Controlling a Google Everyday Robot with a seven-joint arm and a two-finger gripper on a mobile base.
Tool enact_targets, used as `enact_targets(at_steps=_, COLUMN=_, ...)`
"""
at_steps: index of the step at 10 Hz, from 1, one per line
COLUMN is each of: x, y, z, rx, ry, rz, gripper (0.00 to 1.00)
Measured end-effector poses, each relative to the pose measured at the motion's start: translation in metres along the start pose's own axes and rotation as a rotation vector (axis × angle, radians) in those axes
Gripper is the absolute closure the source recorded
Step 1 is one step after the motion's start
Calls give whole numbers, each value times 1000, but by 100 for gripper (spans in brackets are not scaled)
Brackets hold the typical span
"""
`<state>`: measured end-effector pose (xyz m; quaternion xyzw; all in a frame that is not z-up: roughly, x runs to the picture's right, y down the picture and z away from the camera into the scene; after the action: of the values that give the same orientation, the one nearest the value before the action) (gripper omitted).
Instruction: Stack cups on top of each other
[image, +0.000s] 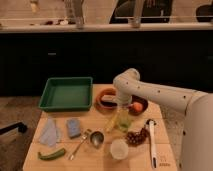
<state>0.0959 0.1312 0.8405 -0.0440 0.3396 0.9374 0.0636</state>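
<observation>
My gripper grabs the yellow-green cup's rim (123, 119) next, to stack the translucent yellow-green cup on the dark grey metal cup (96, 138).
A translucent yellow-green cup (124, 122) stands upright near the middle of the wooden table (100, 162). My gripper (120, 111) hangs straight down from the white arm directly over this cup, open, its tips at the cup's rim. A dark grey metal cup (96, 138) stands apart to the left, nearer the front, with nothing on it.
A green tray (66, 93) sits at the back left. Two brown bowls (106, 99) (141, 102) lie behind the gripper, one holding an orange item (136, 106). Grapes (134, 137), a white utensil (151, 142), a pale cup (119, 148), a spoon (78, 146), a blue sponge (73, 127), a cloth (50, 133) and a green vegetable (51, 154) lie around.
</observation>
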Motion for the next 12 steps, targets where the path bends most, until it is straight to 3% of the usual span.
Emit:
enact_targets(at_steps=5, x=-8, y=-6, z=12, rx=19, ry=-10, rz=-11, gripper=20)
enact_targets(at_steps=12, x=-14, y=-13, z=15, rx=16, ry=2, rz=-30, gripper=20)
